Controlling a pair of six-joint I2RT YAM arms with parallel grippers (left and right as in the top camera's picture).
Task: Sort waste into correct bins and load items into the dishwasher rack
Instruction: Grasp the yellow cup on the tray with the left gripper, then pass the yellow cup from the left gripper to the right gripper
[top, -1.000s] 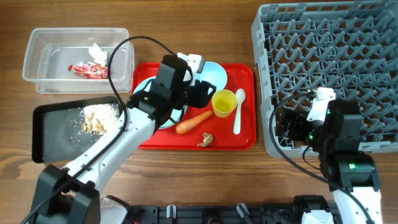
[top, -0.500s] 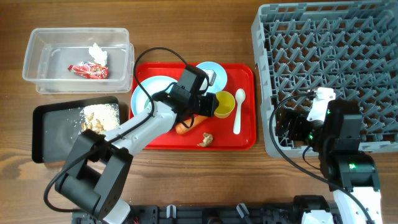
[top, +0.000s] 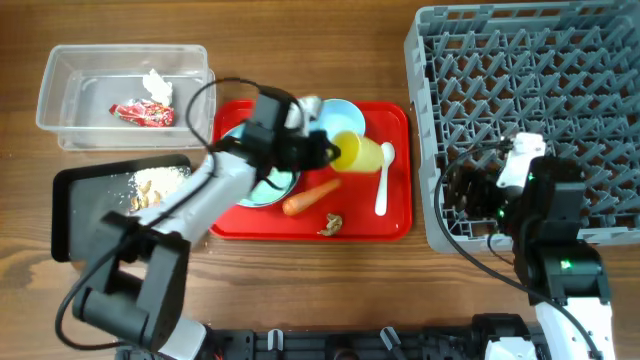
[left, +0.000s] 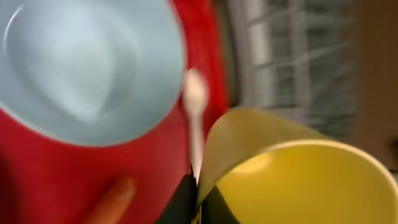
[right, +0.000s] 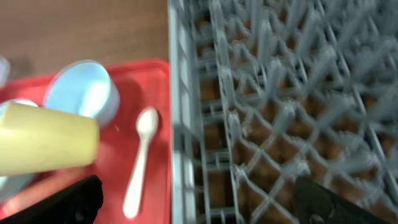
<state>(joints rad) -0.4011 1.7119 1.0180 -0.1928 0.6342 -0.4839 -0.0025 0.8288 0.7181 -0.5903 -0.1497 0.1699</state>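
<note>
My right gripper will next grab the yellow cup around its closed end (top: 374, 156), away from the cup's rim, to load the cup into the rack (top: 530, 110).
My left gripper (top: 328, 152) is shut on the rim of the small yellow cup (top: 362, 153) and holds it tipped on its side above the red tray (top: 400, 118). In the left wrist view both fingers (left: 198, 202) pinch the cup wall (left: 298, 174). A pale blue bowl (top: 343, 113) (left: 87, 62), the white spoon (top: 384, 180) (left: 194, 99), the carrot (top: 311, 196) and a brown lump (top: 330, 224) lie on the tray. A pale blue dish (top: 262, 187) is partly hidden under my left arm. My right gripper (top: 468, 195) (right: 199, 205) is open and empty at the dishwasher rack's (top: 530, 110) left front edge.
The clear tub (top: 60, 130) at back left holds the red wrapper (top: 142, 114) and white tissue (top: 157, 85). The black tray (top: 85, 215) in front of it holds rice scraps (top: 160, 183). The right wrist view shows the cup (right: 46, 146), bowl (right: 84, 93) and spoon (right: 142, 155).
My left gripper has closed on the yellow cup's rim and lifted it, so it now lies tilted on its side. The right arm has shifted only slightly.
</note>
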